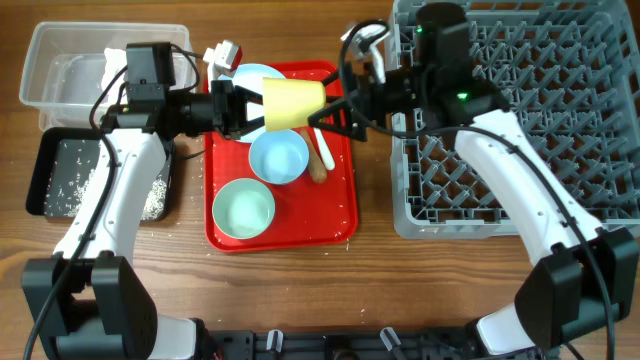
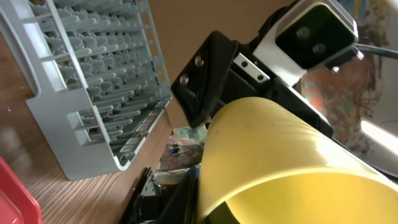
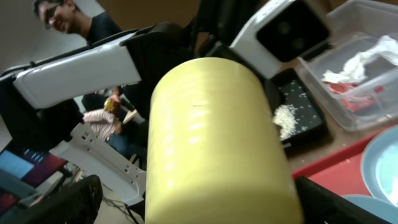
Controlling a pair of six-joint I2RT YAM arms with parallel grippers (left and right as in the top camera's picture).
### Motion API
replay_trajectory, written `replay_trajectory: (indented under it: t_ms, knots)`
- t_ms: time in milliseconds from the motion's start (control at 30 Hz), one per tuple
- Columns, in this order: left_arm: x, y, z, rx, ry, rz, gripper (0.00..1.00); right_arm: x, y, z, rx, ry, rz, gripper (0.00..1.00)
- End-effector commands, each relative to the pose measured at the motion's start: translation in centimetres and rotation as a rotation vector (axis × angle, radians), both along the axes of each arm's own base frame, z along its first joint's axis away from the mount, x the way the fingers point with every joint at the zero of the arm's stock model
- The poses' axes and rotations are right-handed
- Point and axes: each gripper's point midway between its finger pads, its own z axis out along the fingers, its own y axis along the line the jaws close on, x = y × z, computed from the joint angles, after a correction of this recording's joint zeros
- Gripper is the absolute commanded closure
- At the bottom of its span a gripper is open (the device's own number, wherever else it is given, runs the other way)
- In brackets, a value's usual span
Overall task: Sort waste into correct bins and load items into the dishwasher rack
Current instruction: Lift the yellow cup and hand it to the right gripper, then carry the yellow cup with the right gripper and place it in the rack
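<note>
The right gripper grabs the cup by its base end point(image 1: 315, 103) next, leaving its rim free. The yellow cup then goes rim-first into the dishwasher rack point(image 1: 520, 110).
A small yellow cup point(image 1: 292, 103) hangs on its side in the air over the red serving tray point(image 1: 335, 225). My left gripper point(image 1: 245, 108) is shut on its rim end; the rim fills the left wrist view point(image 2: 267, 155). My right gripper point(image 1: 337, 112) is open, with a finger on each side of the cup's base end point(image 3: 217, 137). The grey dishwasher rack point(image 1: 520, 110) stands at the right. The clear tub point(image 1: 50, 75) holds white tissue point(image 3: 367, 59) and a red wrapper point(image 3: 348, 87). The black tray point(image 1: 50, 180) holds loose rice point(image 1: 150, 195).
On the red tray lie a pale plate point(image 1: 255, 76), a light blue bowl point(image 1: 278, 158), a teal bowl point(image 1: 244, 208), a white spoon point(image 1: 322, 143) and an orange-brown sausage stick point(image 1: 317, 168). Both arms cross above the tray's far half.
</note>
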Motion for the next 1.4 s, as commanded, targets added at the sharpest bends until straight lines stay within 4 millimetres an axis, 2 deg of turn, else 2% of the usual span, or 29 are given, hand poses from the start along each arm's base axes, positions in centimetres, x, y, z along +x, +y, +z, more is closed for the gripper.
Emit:
replay_trajectory:
  t_ms: [0, 133, 200, 267, 333, 400, 467, 533, 667, 767, 967, 1100, 1200, 1367]
  knots:
    - [-0.5, 0.1, 1.5, -0.033, -0.02, -0.022, 0.96, -1.0, 1.7, 0.3, 0.017, -0.024, 0.06, 0.1]
    - [-0.6, 0.1, 1.4, -0.032, -0.02, -0.023, 0.96, -0.9, 2.2, 0.1, 0.003, -0.03, 0.041, 0.26]
    - [-0.6, 0.1, 1.4, -0.032, -0.02, -0.023, 0.96, -0.7, 2.3, 0.4, 0.01, -0.039, 0.04, 0.3]
    - [-0.6, 0.1, 1.4, -0.033, -0.018, -0.024, 0.96, -0.6, 2.3, 0.7, 0.022, -0.068, 0.039, 0.28]
    - [-0.6, 0.1, 1.4, -0.033, -0.018, -0.024, 0.96, -0.3, 2.4, 1.1, 0.033, -0.105, 0.031, 0.18]
    - [-0.6, 0.1, 1.4, -0.033, -0.018, -0.024, 0.96, 0.7, 2.5, 0.8, 0.012, -0.119, -0.023, 0.13]
    - [-0.6, 0.1, 1.4, -0.033, -0.018, -0.024, 0.96, 0.9, 2.5, 0.7, 0.006, -0.121, -0.036, 0.13]
    - [-0.6, 0.1, 1.4, -0.033, -0.018, -0.024, 0.96, 0.9, 2.5, 0.7, 0.008, -0.127, -0.036, 0.22]
    - [-0.6, 0.1, 1.4, -0.033, -0.018, -0.024, 0.96, 1.0, 2.6, 1.3, 0.026, -0.163, -0.033, 0.25]
    - [-0.6, 0.1, 1.4, -0.033, -0.018, -0.024, 0.96, 0.6, 2.5, 1.4, 0.036, -0.161, -0.011, 0.36]
    - [-0.6, 0.1, 1.4, -0.032, -0.018, -0.023, 0.96, 0.1, 2.5, 1.4, 0.039, -0.14, 0.016, 0.4]
    - [-0.6, 0.1, 1.4, -0.032, -0.018, -0.023, 0.87, 0.2, 2.4, 1.4, 0.039, -0.139, 0.012, 0.5]
    - [-0.6, 0.1, 1.4, -0.032, -0.018, -0.023, 0.86, 1.2, 1.2, 1.4, 0.032, -0.101, -0.025, 0.54]
    - [-0.6, 0.1, 1.4, -0.032, -0.019, -0.023, 0.82, 3.8, -3.1, 1.5, 0.038, -0.052, -0.103, 0.56]
